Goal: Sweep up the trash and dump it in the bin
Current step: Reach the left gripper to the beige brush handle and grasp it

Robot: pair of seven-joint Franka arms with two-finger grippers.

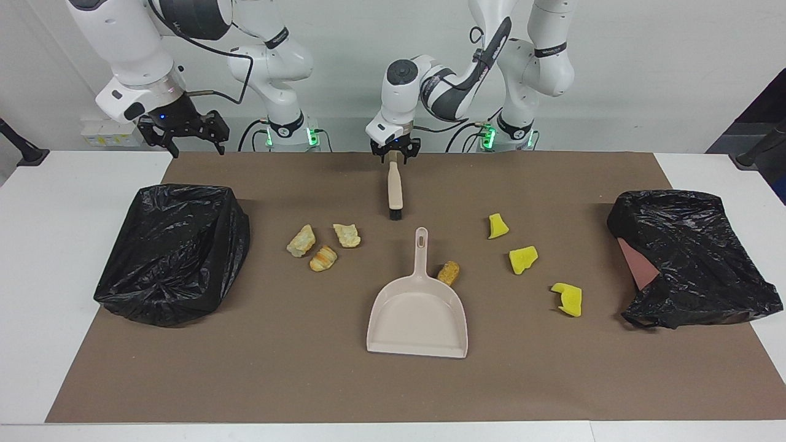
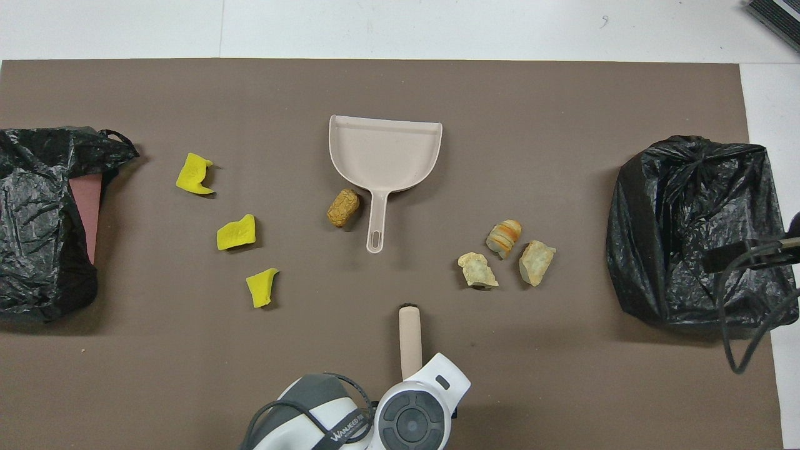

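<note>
My right gripper picks up the dustpan by its narrow handle next, since the dustpan's pan is too wide for my gripper's fingers.
The beige brush lies on the brown mat, its black bristles pointing at the dustpan. My left gripper is down at the handle's end nearest the robots, closing on it; in the overhead view its wrist hides the fingers. Three yellow sponge scraps lie toward the left arm's end. Three bread-like lumps lie toward the right arm's end, and one more sits beside the dustpan's handle. My right gripper waits open in the air over the mat's edge, above the black-bagged bin.
A second black-bagged bin, with a reddish side showing, sits at the left arm's end of the mat. The brown mat covers most of the white table. Cables hang over the bin in the overhead view.
</note>
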